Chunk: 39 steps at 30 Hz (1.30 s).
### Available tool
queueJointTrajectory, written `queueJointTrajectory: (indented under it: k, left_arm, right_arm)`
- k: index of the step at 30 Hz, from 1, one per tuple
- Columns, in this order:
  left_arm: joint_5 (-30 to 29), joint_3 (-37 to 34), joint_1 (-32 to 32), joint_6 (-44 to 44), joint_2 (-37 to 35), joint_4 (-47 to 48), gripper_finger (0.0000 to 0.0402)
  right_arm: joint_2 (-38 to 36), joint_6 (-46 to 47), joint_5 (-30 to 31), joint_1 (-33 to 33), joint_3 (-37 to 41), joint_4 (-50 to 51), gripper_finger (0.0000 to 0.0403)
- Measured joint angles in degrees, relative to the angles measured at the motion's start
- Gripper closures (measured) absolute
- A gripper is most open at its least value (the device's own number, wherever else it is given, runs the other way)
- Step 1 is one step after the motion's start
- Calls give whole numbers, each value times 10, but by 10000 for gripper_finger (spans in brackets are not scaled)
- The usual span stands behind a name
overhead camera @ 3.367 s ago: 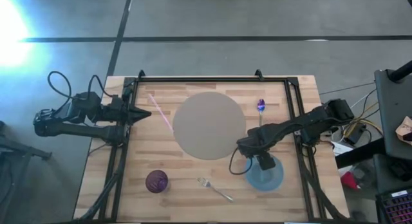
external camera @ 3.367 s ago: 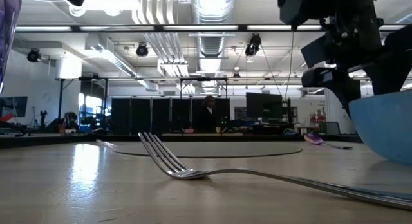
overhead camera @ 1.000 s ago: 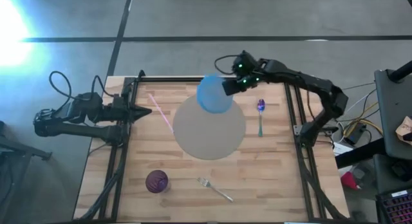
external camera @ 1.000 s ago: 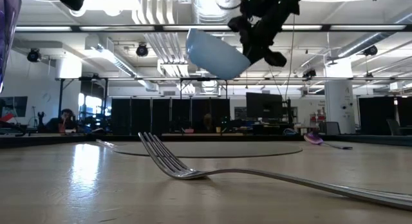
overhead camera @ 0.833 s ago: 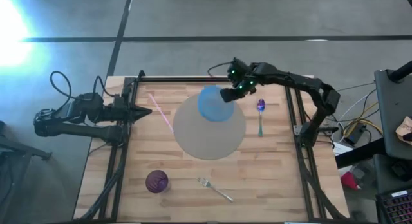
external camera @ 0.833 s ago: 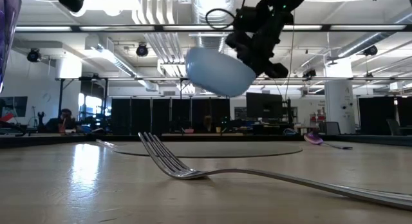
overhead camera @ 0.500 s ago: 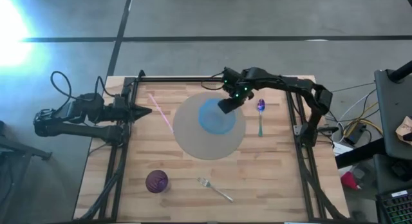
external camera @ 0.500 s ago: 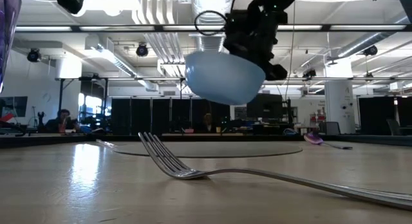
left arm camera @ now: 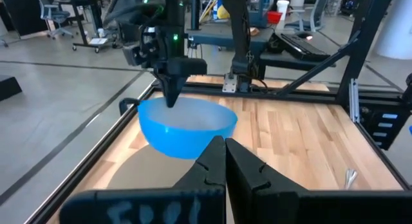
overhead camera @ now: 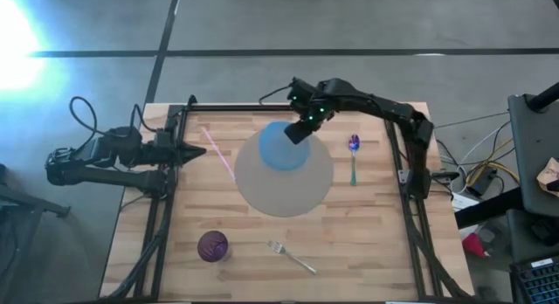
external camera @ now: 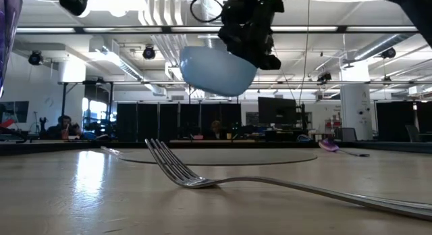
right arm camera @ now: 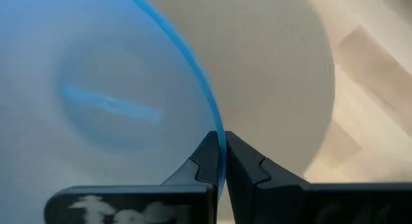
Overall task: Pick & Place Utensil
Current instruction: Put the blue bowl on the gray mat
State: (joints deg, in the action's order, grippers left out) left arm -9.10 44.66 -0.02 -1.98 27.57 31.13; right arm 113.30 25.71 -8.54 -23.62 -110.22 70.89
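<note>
The blue bowl (overhead camera: 279,148) (right arm camera: 109,69) hangs tilted above the grey mat's far part and would fall if released, so my right gripper keeps holding it until it is lower.
A blue bowl (overhead camera: 279,148) hangs over the far part of a round grey mat (overhead camera: 284,186), with my right gripper (overhead camera: 301,129) shut on its rim. The low view shows the bowl (external camera: 216,69) well above the table. A silver fork (overhead camera: 291,256) lies near the front edge, and a purple spoon (overhead camera: 353,155) lies right of the mat. My left gripper (overhead camera: 199,151) is shut and holds nothing, at the table's left side, pointing toward the mat. My right gripper holds the bowl by its rim (right arm camera: 211,121) on the far right side, one finger inside the bowl and one outside. The fingers (left arm camera: 172,89) come from above, pointing steeply down. The bowl hangs clear of the mat, open side up, slightly tilted.
A purple cup (overhead camera: 212,245) stands near the front left. A thin pink stick (overhead camera: 218,153) lies left of the mat. Black frame rails (overhead camera: 166,208) run along the table's left, right and far sides. Bare wood lies between the mat and the fork.
My right gripper has carried the bowl from above the mat's far edge in over the mat, then a little toward the left, turning its wrist as it went. The bowl has tipped from strongly tilted to nearly level and stays clear of the mat.
</note>
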Motion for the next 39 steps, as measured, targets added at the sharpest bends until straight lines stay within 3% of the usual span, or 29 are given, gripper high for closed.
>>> queueJointTrajectory:
  k: [11,20,39]
  left_arm:
    - [0,0,0,0,0,17,401]
    - [0,0,0,0,0,21,401]
    - [0,0,0,0,0,32,401]
  right_arm:
    - [106,-58,26,16,-67,67,392]
    - [113,-69,56,24,-46,55,392]
    - [114,-64,55,49,37,-6,392]
